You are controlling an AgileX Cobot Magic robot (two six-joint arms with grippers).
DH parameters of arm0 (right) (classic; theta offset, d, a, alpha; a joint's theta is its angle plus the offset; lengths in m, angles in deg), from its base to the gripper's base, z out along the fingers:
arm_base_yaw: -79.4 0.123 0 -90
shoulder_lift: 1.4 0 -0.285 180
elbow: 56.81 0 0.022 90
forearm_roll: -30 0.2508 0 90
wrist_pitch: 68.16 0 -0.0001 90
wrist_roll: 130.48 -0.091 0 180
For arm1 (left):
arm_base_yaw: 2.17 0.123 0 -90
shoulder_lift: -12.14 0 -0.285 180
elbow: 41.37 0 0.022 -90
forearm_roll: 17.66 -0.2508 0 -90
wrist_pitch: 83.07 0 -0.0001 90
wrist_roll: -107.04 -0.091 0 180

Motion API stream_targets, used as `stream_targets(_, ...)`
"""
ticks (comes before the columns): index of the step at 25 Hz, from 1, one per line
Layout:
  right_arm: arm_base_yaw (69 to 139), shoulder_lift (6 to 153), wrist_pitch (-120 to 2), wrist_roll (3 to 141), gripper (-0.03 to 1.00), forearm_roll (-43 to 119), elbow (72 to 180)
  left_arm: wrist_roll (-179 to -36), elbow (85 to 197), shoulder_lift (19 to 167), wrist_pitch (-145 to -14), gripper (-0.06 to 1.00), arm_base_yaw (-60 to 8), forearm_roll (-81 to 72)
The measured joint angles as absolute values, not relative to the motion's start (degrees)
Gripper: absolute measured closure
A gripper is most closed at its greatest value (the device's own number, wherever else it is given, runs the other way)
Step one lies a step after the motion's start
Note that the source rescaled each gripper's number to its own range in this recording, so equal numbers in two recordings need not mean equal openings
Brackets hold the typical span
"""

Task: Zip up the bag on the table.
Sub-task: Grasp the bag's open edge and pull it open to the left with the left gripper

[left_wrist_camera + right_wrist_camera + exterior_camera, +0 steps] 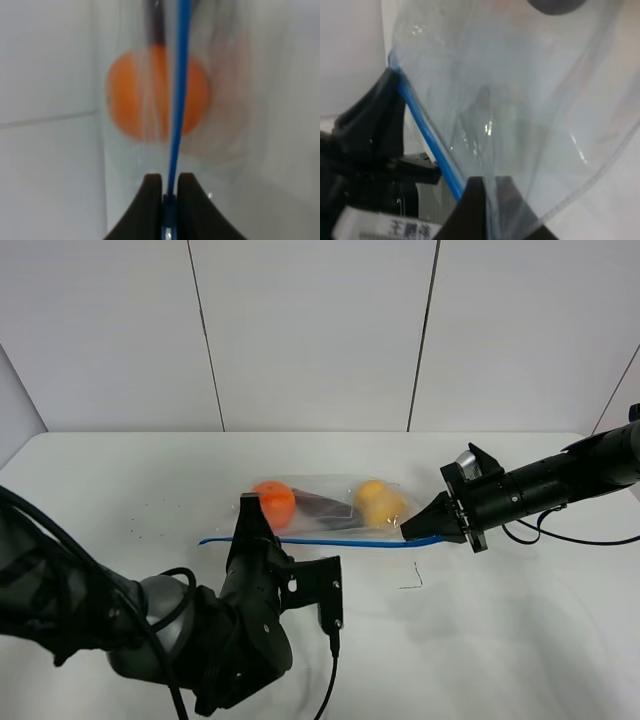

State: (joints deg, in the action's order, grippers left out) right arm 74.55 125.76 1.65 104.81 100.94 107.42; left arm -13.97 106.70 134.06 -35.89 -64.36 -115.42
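The blue zipper is pinched in my left gripper near the orange fruit (273, 502), short of the bag's end (215, 538). My left gripper should first move about 8 cm along the zipper, away from the orange fruit toward the bag's end, and only then let go.
The clear crinkly bag (335, 502) lies on the white table (120, 480) with an orange fruit (273, 502), a yellow fruit (378, 502) and a dark item inside. Its blue zipper strip (330, 541) runs along the near edge. My left gripper (246, 525) is shut on the strip near its left part; the left wrist view shows the fingers (150, 205) pinching the blue strip (177, 100) with the orange fruit (157, 95) behind. My right gripper (410, 532) is shut on the bag's right end; the right wrist view shows the plastic (520, 100) between its fingers and the strip (427, 132) beside them (472, 200).
A small dark mark (412, 585) lies on the table near the bag's right end. White wall panels (310, 330) stand behind the table. The left arm's bulky body (220, 630) fills the near left.
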Motion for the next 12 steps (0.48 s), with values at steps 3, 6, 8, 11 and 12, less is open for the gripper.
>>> stream_targets(3,74.55,125.76,1.64,104.81,0.97,101.11,107.42,-13.75,105.91,133.00,-35.89,0.94,-62.41,-115.47)
stream_targets(6,74.55,125.76,1.64,104.81,0.97,101.34,107.42,-13.73,104.86,132.61,-36.07,0.94,-60.39,-115.86)
stream_targets(8,74.55,125.76,1.64,104.81,0.97,101.34,107.42,-13.69,104.16,132.46,-36.07,0.94,-59.25,-115.90)
stream_targets(11,74.55,125.76,1.64,104.81,0.97,101.34,107.42,-13.69,103.03,132.33,-35.95,0.94,-57.81,-115.84)
stream_targets(12,74.55,125.76,1.64,104.81,0.97,101.34,107.42,-13.69,102.88,132.33,-35.90,0.94,-57.50,-115.69)
